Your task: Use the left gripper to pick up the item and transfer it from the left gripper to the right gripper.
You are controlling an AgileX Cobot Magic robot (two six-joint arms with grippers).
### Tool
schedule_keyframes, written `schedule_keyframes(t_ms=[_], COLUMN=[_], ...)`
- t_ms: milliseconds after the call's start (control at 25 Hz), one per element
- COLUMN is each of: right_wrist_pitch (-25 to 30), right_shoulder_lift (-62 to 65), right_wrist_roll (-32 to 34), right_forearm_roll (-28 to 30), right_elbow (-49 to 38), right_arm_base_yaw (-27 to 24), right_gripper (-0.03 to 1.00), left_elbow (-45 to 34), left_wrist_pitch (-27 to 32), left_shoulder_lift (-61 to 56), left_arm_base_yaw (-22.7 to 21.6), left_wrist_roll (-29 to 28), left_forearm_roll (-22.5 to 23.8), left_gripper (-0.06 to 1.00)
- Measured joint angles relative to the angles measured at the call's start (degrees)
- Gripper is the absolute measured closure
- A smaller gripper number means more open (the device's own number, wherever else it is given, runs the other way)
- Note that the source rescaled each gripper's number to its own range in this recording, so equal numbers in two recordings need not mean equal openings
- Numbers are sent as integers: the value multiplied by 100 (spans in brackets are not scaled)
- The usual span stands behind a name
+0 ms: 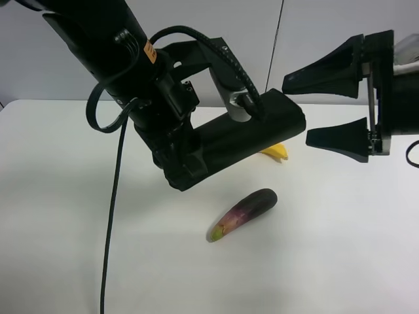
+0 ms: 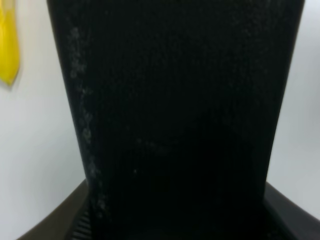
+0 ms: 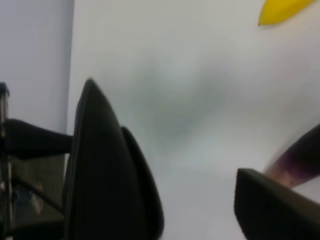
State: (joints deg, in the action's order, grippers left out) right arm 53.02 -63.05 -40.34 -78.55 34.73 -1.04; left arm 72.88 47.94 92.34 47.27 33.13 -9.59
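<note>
My right gripper grabs the dark item by its loose end (image 1: 288, 121) (image 2: 177, 155) next, to take over the item from my left gripper.
The item (image 1: 249, 134), a flat dark oblong case, is held in the air above the table by the left gripper (image 1: 180, 163), which is shut on one end of it; this is the arm with the orange mark at the exterior high view's left. In the left wrist view the item (image 2: 170, 100) fills the frame between the fingers (image 2: 292, 212). The right gripper (image 1: 294, 111) is open at the exterior high view's right, with its fingertips right at the item's free end. In the right wrist view the right gripper (image 3: 165, 127) has nothing between its fingers.
A purple eggplant (image 1: 243, 212) lies on the white table (image 1: 65, 196) below the item; it also shows in the right wrist view (image 3: 297, 160). A yellow banana (image 1: 275, 152) lies partly hidden behind the item. A black cable (image 1: 111, 216) hangs from the left arm.
</note>
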Motion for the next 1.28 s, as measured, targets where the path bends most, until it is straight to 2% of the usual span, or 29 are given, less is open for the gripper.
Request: schedule_keyframes(t_ms=[280,720,800,880,960,1080,1240,1280], right_wrist_pitch=[378,696,725,798,867,903,877,857], right_shoulder_lift=[-510,-684,-684,-684,-684,-684,-684,-695], right_wrist_roll=[-304,-304,-304,-304,-304,-304,-298,-298], right_forearm_roll=[-455,-480,-484,-514,-533,-546,-459,-429], right_elbow=[0,0,0,0,0,0,5,5], right_arm_base_yaw=[0,0,0,0,0,0,0,0], right_gripper=[-3,-3,-1,8,21,45,87,88], left_elbow=[0,0,0,0,0,0,0,0], left_wrist_pitch=[-121,-238,-271,-297,-348,-363,-356,-356], left_shoulder_lift=[0,0,0,0,0,0,0,-6], left_arm_base_yaw=[0,0,0,0,0,0,0,0], left_wrist_roll=[295,1129,1307,1461,1622,1688,1700,1700], left_forearm_roll=[-373,-1111,-1262,-1380,-1457,-1477,-1452,-1446], left_gripper=[90,91,91,91,91,91,93,94])
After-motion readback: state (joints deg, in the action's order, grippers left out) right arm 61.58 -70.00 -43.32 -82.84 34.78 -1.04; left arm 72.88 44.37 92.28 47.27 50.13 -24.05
